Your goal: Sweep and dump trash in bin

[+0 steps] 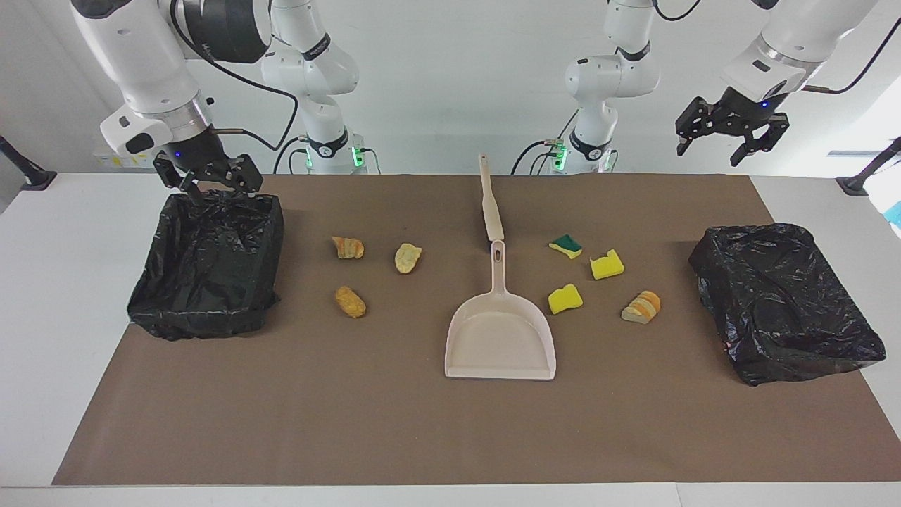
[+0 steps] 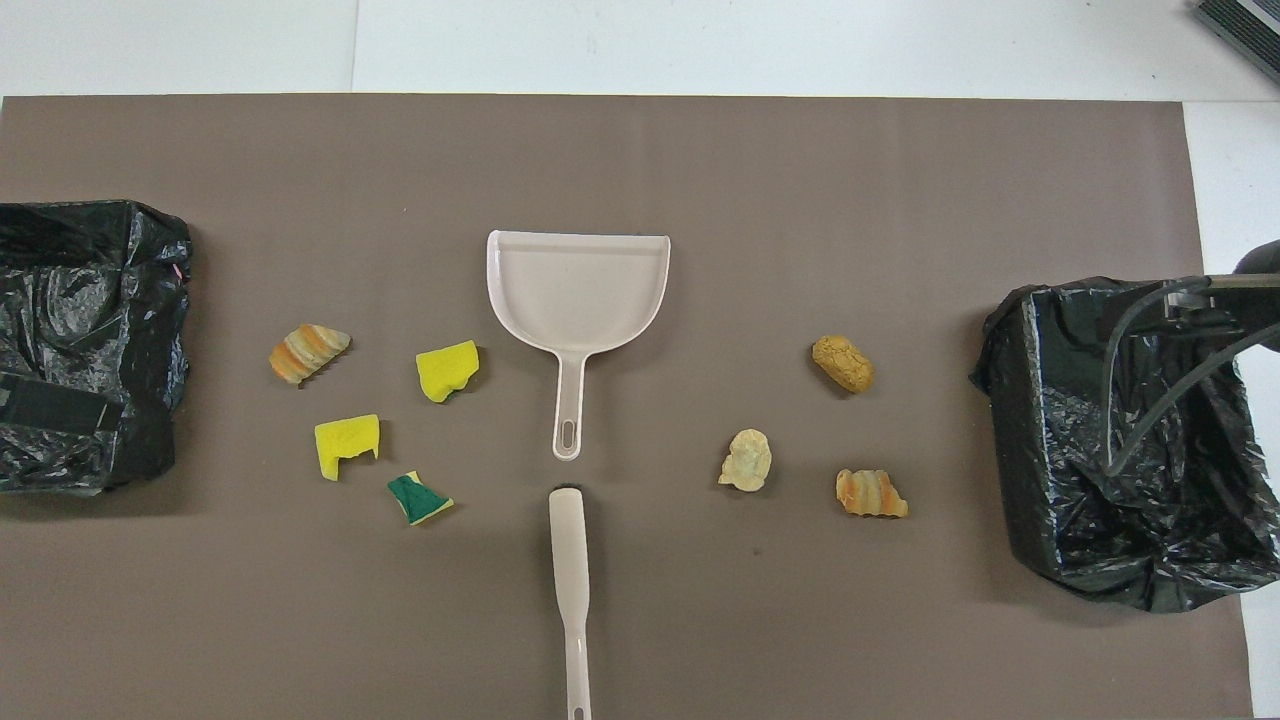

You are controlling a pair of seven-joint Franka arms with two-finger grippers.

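My right gripper is to grab the dustpan next by its narrow handle (image 2: 569,406), since the dustpan's flat pan is far wider than my gripper's fingers.
The trash is several small scraps on the brown mat. Tan pastry-like pieces (image 1: 348,247) (image 1: 407,258) (image 1: 350,301) lie toward the right arm's end. A green-topped sponge (image 1: 565,246), two yellow sponge chunks (image 1: 607,265) (image 1: 565,298) and a striped bread piece (image 1: 642,308) lie toward the left arm's end. Between the two groups are the beige dustpan (image 1: 500,338) and, nearer the robots, the brush (image 1: 490,201). One black-lined bin (image 1: 208,267) stands at the right arm's end, and my right gripper (image 1: 208,184) hangs open over its rim, holding nothing. My left gripper (image 1: 711,151) is raised and open, empty.
A second black-lined bin (image 1: 785,303) stands at the left arm's end of the mat (image 1: 422,436). In the overhead view the dustpan (image 2: 578,290) opens away from the robots, with the brush (image 2: 570,590)'s head end next to its handle. White table borders the mat.
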